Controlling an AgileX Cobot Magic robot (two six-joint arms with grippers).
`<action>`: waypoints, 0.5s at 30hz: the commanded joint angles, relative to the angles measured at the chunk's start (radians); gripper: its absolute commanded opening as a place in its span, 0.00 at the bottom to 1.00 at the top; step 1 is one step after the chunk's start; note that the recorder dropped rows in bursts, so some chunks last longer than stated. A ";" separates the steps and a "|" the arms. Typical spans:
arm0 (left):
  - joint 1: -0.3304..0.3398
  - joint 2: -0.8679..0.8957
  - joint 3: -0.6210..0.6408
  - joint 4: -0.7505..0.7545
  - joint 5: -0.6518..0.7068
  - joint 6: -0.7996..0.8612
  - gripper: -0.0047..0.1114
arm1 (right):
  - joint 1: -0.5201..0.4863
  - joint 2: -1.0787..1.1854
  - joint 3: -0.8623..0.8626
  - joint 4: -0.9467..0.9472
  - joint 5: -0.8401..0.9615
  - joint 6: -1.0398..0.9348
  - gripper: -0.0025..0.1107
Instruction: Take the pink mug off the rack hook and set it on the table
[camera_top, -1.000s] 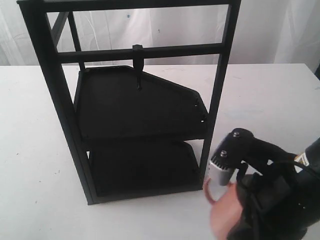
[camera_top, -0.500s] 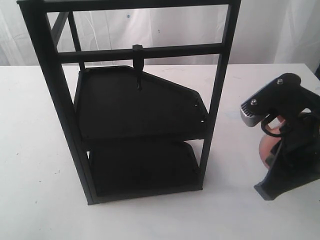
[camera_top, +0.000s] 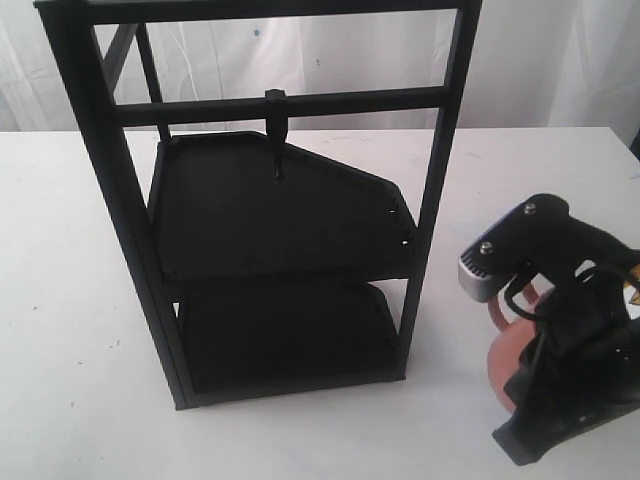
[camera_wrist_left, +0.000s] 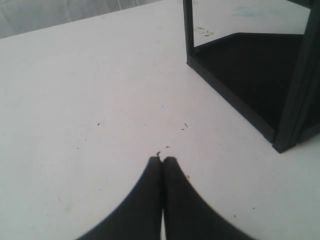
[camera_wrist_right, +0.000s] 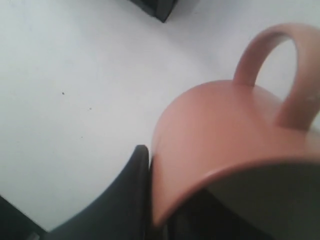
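Note:
My right gripper holds the pink mug above the table, so I will lower the mug onto the table before I open that gripper.
The pink mug is held by its rim in my right gripper. One finger lies outside the wall and the other reaches inside, and the loop handle points away from the jaws. In the exterior view the mug peeks out under the right arm, just right of the rack. It is lifted clear of the table. The rack hook hangs bare from the crossbar. My left gripper is shut and empty, well above the table.
The rack's right front post stands close to the left of the right arm. The rack's foot corner lies ahead of the left gripper, and another rack corner shows beyond the mug.
The right arm, with the mug, rose from the front edge up to the right. It has since come down and slightly left, nearer the rack post. The rack has not moved.

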 joint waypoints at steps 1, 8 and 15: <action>0.001 -0.005 0.004 -0.002 0.000 0.003 0.04 | 0.001 0.054 0.029 0.009 -0.017 -0.021 0.02; 0.001 -0.005 0.004 -0.002 0.000 0.003 0.04 | 0.001 0.143 0.040 0.059 -0.048 -0.076 0.02; 0.001 -0.005 0.004 -0.002 0.000 0.003 0.04 | 0.001 0.229 0.040 0.075 -0.096 -0.099 0.02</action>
